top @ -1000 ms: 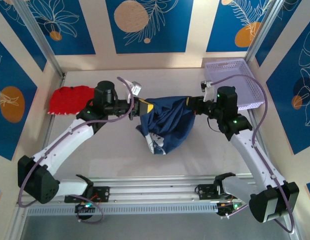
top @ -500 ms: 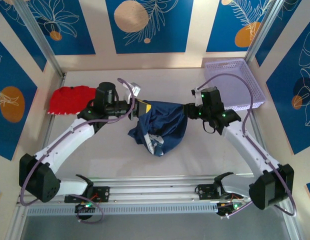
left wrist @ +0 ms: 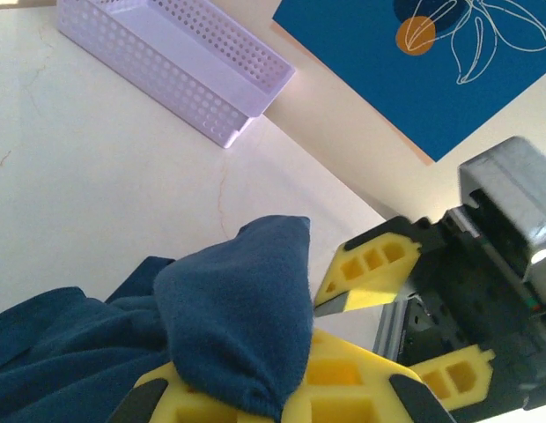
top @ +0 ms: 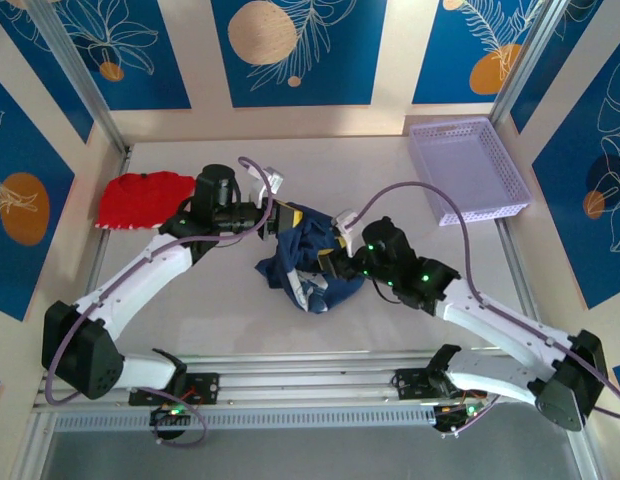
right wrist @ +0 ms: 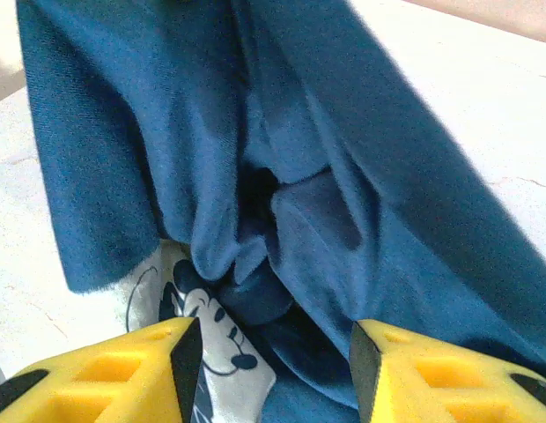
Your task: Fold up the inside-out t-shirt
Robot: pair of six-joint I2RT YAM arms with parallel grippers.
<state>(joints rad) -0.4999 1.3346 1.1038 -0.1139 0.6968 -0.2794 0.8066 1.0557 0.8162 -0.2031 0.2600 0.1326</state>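
The t-shirt's navy folds opposite my left gripper should be grabbed next by my right gripper. My left gripper will then be free to re-grip for folding.
The navy-blue inside-out t-shirt (top: 308, 262) hangs bunched from my left gripper (top: 279, 216) down onto the table. That gripper is shut on a fold of its cloth (left wrist: 238, 317), which drapes over the yellow fingers (left wrist: 343, 392). My right gripper (top: 333, 258) is at the shirt's right side. Its jaws stand open, a finger (right wrist: 150, 370) on each side, with crumpled navy folds (right wrist: 326, 211) just ahead of them. A white printed panel with a cartoon face (right wrist: 211, 352) shows low between the folds. In the left wrist view the right gripper's yellow fingers (left wrist: 370, 269) sit close by.
A red garment (top: 140, 198) lies at the far left of the table. A lilac perforated basket (top: 468, 168) stands at the far right, also seen in the left wrist view (left wrist: 167, 62). Bare table (top: 190, 310) lies in front of the shirt.
The right gripper released the shirt's right end, swung left and nearer, and now stands open at the shirt. The stretched shirt has slumped into a bunch. The left gripper barely moved.
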